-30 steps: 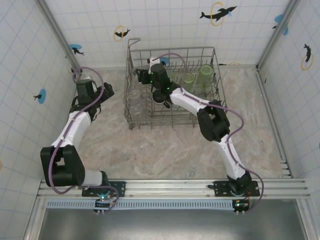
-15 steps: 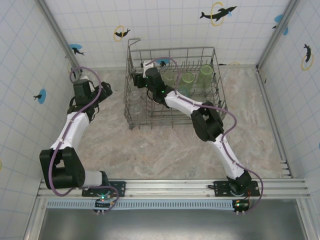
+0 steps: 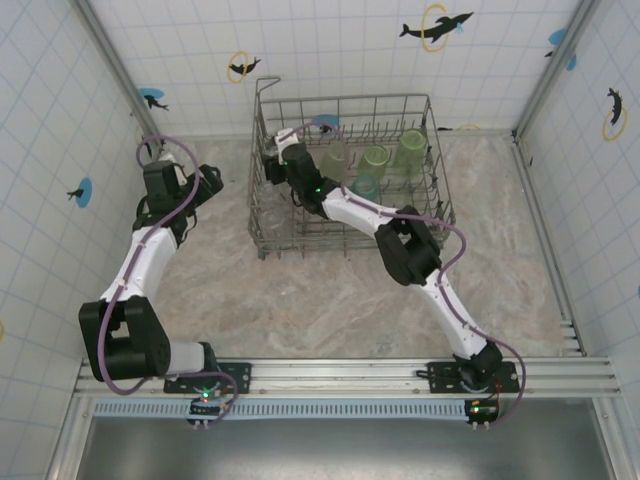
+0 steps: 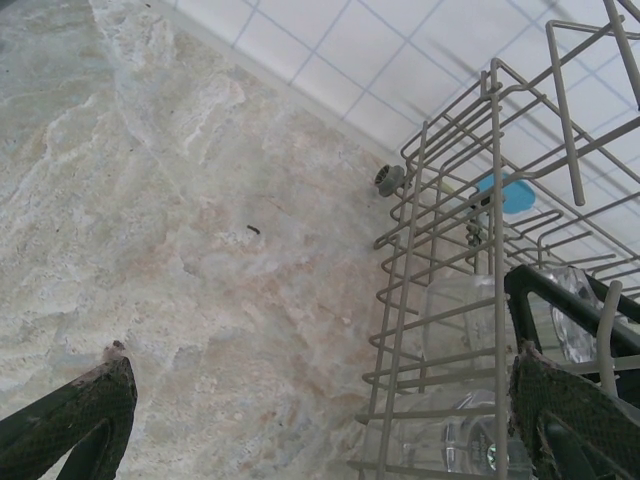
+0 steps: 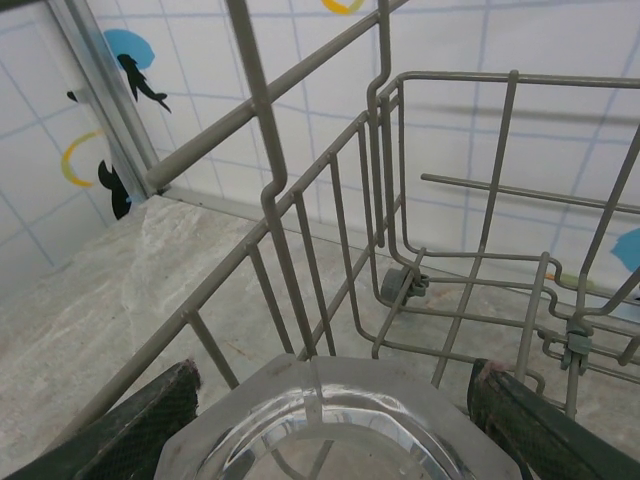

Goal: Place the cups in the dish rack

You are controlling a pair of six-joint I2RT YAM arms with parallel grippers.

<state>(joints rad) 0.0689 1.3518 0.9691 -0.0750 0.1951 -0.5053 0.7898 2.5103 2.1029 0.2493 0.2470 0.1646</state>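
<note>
The robot's right gripper needs to open now, as the clear cup is inside the rack's side wires and would rest in the rack (image 3: 262, 118).
The grey wire dish rack (image 3: 262, 118) stands at the back of the table. My right gripper (image 3: 283, 162) reaches into its back left corner. In the right wrist view the right gripper (image 5: 335, 375) is shut on a clear cup (image 5: 320, 430) with an eight-sided base, close to the rack's wires (image 5: 270, 190). Pale green cups (image 3: 376, 158) (image 3: 410, 145) and a teal cup (image 3: 365, 187) stand in the rack, and clear cups (image 3: 270, 192) sit along its left side. My left gripper (image 3: 200, 185) hangs open and empty left of the rack. In the left wrist view the left gripper (image 4: 320, 370) is beside the rack wall (image 4: 495, 200), with a clear cup (image 4: 455, 320) behind the wires.
Tiled walls enclose the marble table (image 3: 330, 300) on three sides. A metal rail (image 3: 350, 375) runs along the near edge, carrying both arm bases. A small wheel (image 5: 398, 285) sits at the rack's corner.
My right gripper has lowered the clear cup inside the rack, bringing it slightly leftward and toward the front. The left arm has drifted slightly left, still open.
</note>
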